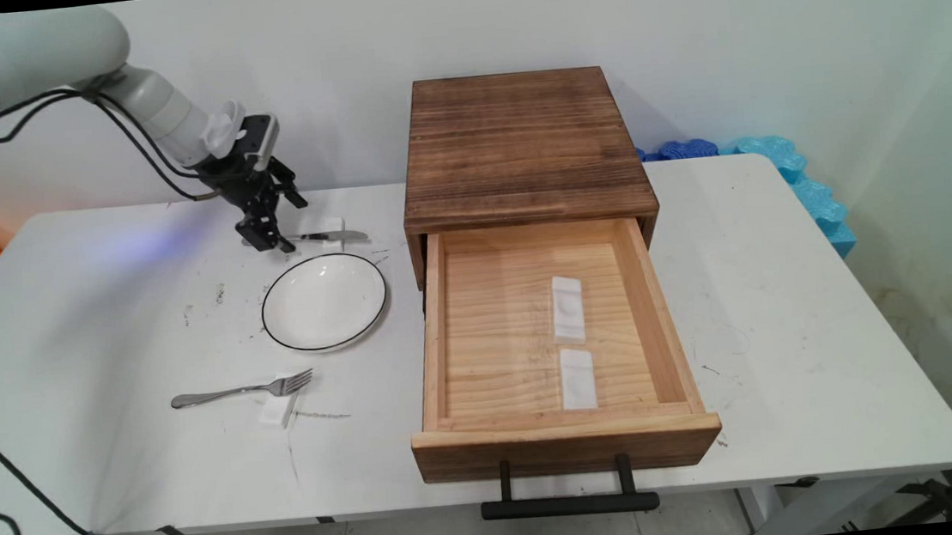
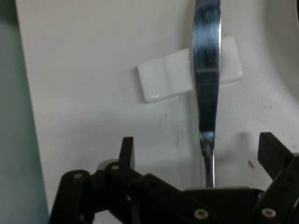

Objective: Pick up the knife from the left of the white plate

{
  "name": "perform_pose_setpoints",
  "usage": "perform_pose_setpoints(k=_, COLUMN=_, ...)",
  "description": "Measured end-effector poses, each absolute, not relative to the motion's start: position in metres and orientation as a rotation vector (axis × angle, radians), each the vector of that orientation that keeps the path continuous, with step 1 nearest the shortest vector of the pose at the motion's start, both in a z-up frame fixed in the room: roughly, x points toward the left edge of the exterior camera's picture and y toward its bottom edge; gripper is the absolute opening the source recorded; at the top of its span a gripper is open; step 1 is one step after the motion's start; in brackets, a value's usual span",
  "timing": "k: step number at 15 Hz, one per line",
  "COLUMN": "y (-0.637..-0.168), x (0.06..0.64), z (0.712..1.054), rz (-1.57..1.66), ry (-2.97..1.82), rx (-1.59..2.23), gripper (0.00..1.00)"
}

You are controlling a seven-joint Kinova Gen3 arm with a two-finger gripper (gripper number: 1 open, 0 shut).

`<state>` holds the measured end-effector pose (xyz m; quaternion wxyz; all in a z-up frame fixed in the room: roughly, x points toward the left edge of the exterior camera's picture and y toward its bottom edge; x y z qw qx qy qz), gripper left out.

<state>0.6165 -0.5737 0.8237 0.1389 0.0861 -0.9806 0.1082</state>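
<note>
My gripper needs to grab the metal knife by its handle (image 2: 208, 161) next, so that it can move the knife from the table into the open drawer.
A silver knife (image 1: 329, 237) (image 2: 206, 79) lies across a small white rest (image 1: 333, 226) (image 2: 163, 80) on the table, just behind a white plate (image 1: 324, 301) with a black rim. My gripper (image 1: 270, 243) (image 2: 201, 148) is low over the handle end of the knife, on its left in the main view. In the hand view the fingers (image 2: 126, 148) stand apart on either side of the knife's handle without touching it. The gripper is open and holds nothing.
A fork (image 1: 237, 392) rests on another white rest (image 1: 277, 410) in front of the plate. A wooden drawer box (image 1: 521, 147) stands at centre, its drawer (image 1: 434, 331) pulled open with two white rests (image 1: 567, 309) inside. Blue foam (image 1: 790, 162) lies back right.
</note>
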Motion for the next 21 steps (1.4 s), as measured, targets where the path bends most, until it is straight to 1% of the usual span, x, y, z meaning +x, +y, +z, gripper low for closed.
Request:
perform_pose_setpoints(k=7, y=-0.588, x=0.611, z=0.813, rz=0.251, ry=-2.825, rx=0.174, gripper=1.0)
perform_pose_setpoints(k=21, y=-0.591, x=0.61, z=0.818, rz=0.2, ry=-2.847, rx=0.089, gripper=1.0)
